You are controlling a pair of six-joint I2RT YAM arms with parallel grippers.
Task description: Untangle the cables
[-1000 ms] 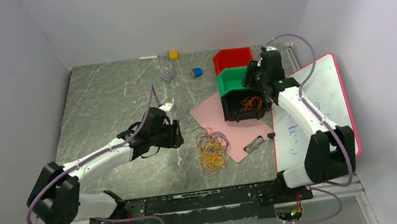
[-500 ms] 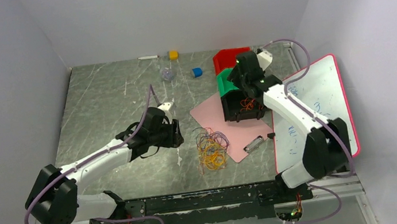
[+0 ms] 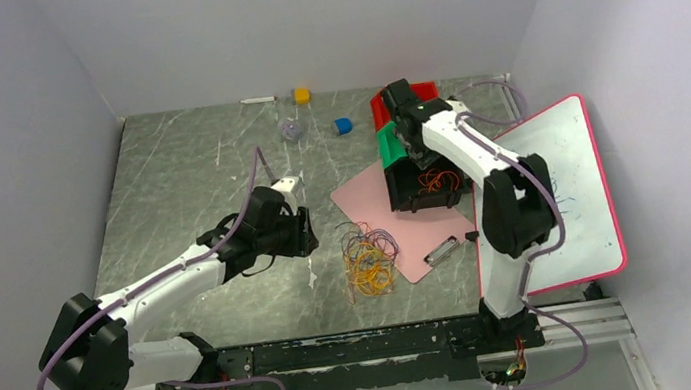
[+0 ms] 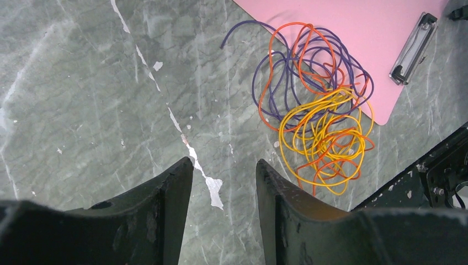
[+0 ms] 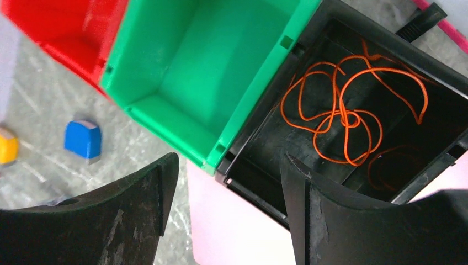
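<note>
My right gripper will grab the green and black bins by their adjoining sides, so it can move both bins together.
The cables (image 3: 368, 258) lie as a tangle of orange, yellow and dark purple loops, partly on the pink clipboard (image 3: 373, 201); in the left wrist view the cables (image 4: 317, 127) lie ahead and to the right of my fingers. My left gripper (image 3: 309, 232) (image 4: 223, 163) hangs open and empty just left of the tangle. One orange cable (image 5: 342, 118) (image 3: 438, 181) lies loose inside the black bin (image 5: 325, 55). My right gripper (image 3: 407, 141) (image 5: 229, 157) is open and empty above the near-left corner where the green bin (image 5: 182, 72) meets the black bin.
A red bin (image 3: 424, 90) stands behind the green bin (image 3: 390, 147) and black bin (image 3: 423, 202). A whiteboard (image 3: 564, 196) leans at the right. A blue block (image 3: 343, 126), yellow block (image 3: 302, 95) and clear object (image 3: 289, 129) lie at the back. The clipboard's clip (image 3: 441, 251) is near the tangle.
My right arm has swung left from the black bin's right side to over the green and red bins, and its jaws have widened. The left arm has barely moved.
</note>
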